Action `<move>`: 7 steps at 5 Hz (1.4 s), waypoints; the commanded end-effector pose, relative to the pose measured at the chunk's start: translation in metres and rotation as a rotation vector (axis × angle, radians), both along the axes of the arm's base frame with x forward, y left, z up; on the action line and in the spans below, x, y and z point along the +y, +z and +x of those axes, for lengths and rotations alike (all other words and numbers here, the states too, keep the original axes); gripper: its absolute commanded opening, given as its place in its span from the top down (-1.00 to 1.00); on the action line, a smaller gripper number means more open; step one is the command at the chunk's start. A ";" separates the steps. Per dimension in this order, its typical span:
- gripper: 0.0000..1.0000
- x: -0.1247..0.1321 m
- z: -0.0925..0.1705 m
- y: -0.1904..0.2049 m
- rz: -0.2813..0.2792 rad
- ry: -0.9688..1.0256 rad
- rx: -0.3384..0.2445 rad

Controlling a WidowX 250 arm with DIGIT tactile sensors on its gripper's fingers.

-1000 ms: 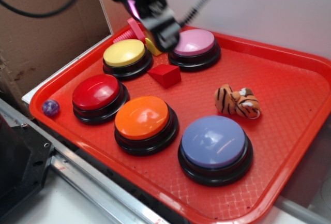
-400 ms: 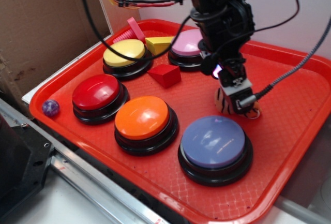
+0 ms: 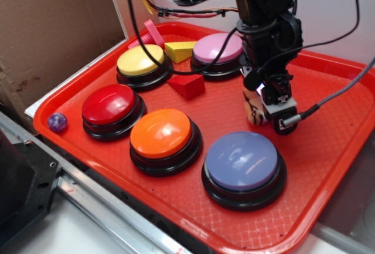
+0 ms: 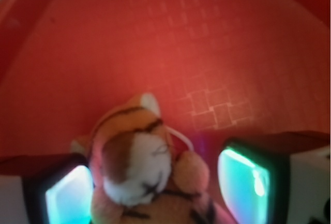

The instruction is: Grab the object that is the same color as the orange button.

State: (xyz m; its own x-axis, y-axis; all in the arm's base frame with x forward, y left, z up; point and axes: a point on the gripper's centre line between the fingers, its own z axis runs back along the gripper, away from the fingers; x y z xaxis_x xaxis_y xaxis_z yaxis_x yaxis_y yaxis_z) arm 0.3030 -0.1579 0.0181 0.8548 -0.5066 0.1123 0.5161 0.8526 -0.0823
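My gripper's fingers are on either side of the tiger's body, so my gripper should close now. It would hold the plush tiger's body [image 3: 254,108].
The object, a small plush tiger [image 3: 252,111] with orange fur, black stripes and white patches, lies on the red tray [image 3: 328,148] right of centre. My gripper [image 3: 268,108] has come down over it and hides most of it in the exterior view. The wrist view shows the tiger [image 4: 139,167] between my two glowing pads [image 4: 243,180]. The gripper [image 4: 155,188] is open, with a gap left on the right side. The orange button [image 3: 161,132] stands at the tray's front, left of the tiger.
Other buttons stand on the tray: red [image 3: 109,104], yellow [image 3: 140,60], pink [image 3: 217,47] and lilac-blue [image 3: 243,160], the last just in front of the gripper. A red block [image 3: 187,84], a yellow wedge [image 3: 180,48] and a purple ball [image 3: 57,121] lie nearby. Cardboard [image 3: 53,31] rises on the left.
The gripper swung from the tray's back left, above the yellow wedge, over to the tiger and dropped lower. Its fingers now straddle the tiger. The tiger has been nudged and turned a little.
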 end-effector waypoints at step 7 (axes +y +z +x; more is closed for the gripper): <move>1.00 0.094 -0.096 0.190 0.132 0.633 -0.068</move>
